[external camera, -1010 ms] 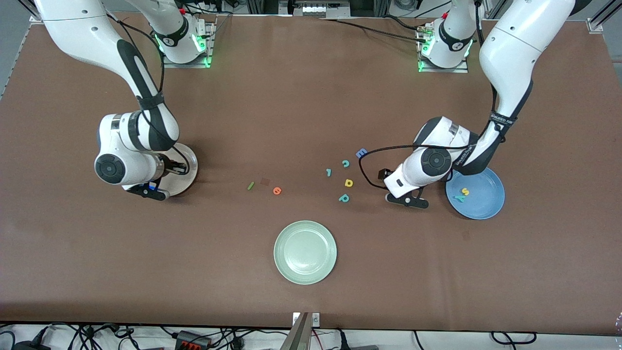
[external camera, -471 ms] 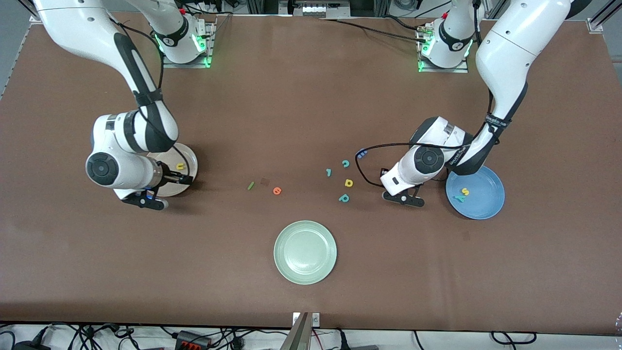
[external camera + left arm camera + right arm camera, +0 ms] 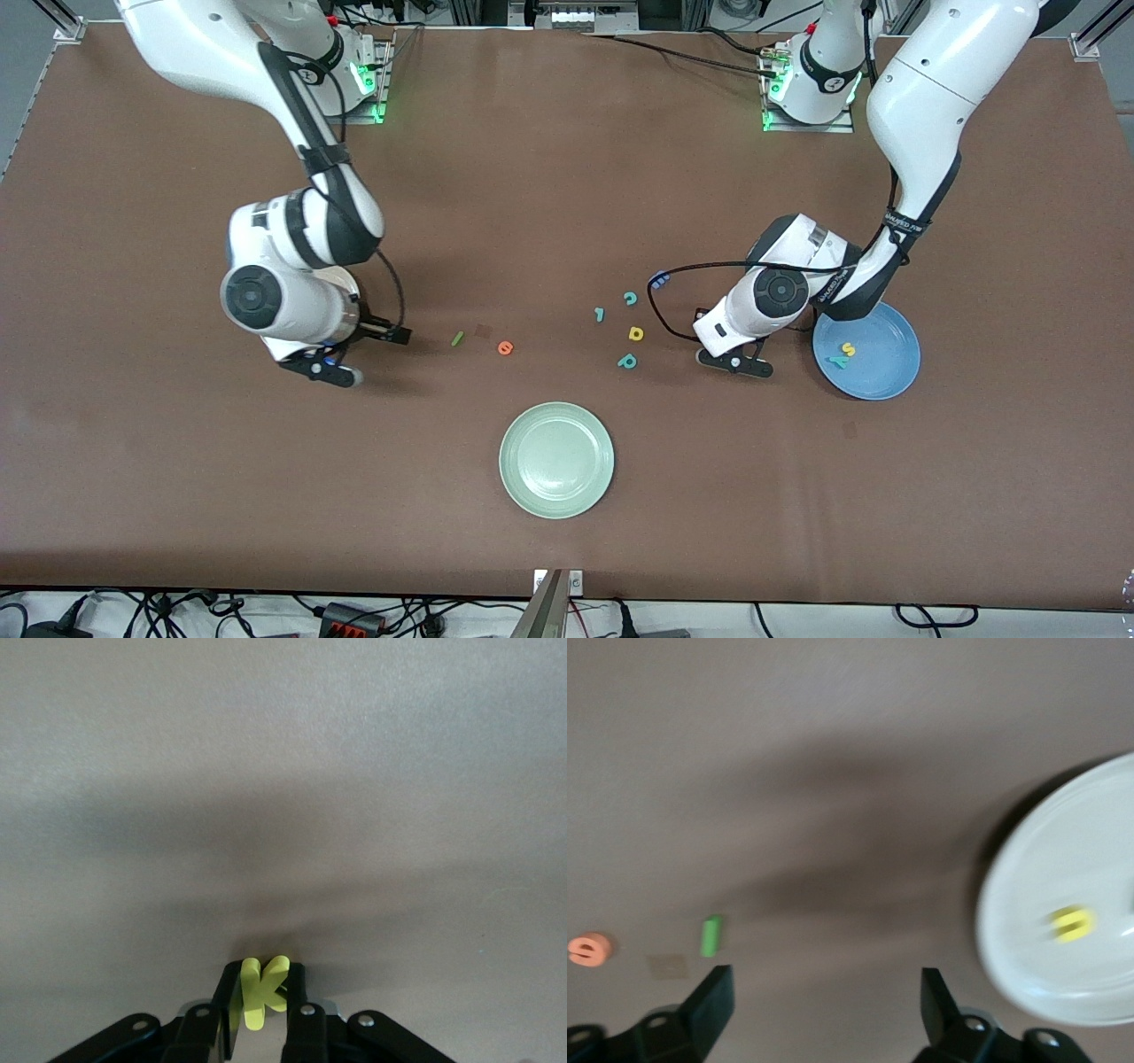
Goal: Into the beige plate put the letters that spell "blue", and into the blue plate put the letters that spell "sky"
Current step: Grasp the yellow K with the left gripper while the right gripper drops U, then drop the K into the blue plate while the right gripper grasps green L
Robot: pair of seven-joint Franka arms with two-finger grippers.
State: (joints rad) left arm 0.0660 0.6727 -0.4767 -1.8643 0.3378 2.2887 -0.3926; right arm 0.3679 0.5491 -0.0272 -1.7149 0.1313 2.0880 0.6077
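The green l will help spell "blue" in the beige plate. My right gripper will next grab the green l by its straight stick body point(image 3: 457, 338) point(image 3: 711, 936).
My left gripper point(image 3: 263, 979) point(image 3: 735, 361) is shut on the yellow k point(image 3: 263, 989), low at the table beside the blue plate point(image 3: 890, 377). In that plate lie the yellow s point(image 3: 848, 349) and the teal y point(image 3: 836, 361). My right gripper point(image 3: 826, 983) point(image 3: 330, 369) is open and holds nothing, over bare table beside the beige plate point(image 3: 1063, 850). The yellow u point(image 3: 1072, 924) lies in the beige plate, which the right arm mostly hides in the front view. The green stick l point(image 3: 457, 338) point(image 3: 710, 935) and the orange e point(image 3: 505, 347) point(image 3: 589, 949) lie mid-table.
A pale green plate point(image 3: 556, 459) sits nearer the front camera at mid-table. Loose letters lie between the orange e and the left gripper: teal c point(image 3: 630, 299), teal l-like piece point(image 3: 600, 314), yellow a point(image 3: 636, 333), teal p point(image 3: 627, 361), blue E point(image 3: 658, 280).
My right gripper opened, left the yellow u in the beige plate and swung off the plate toward the green stick. My left gripper shut on the yellow k.
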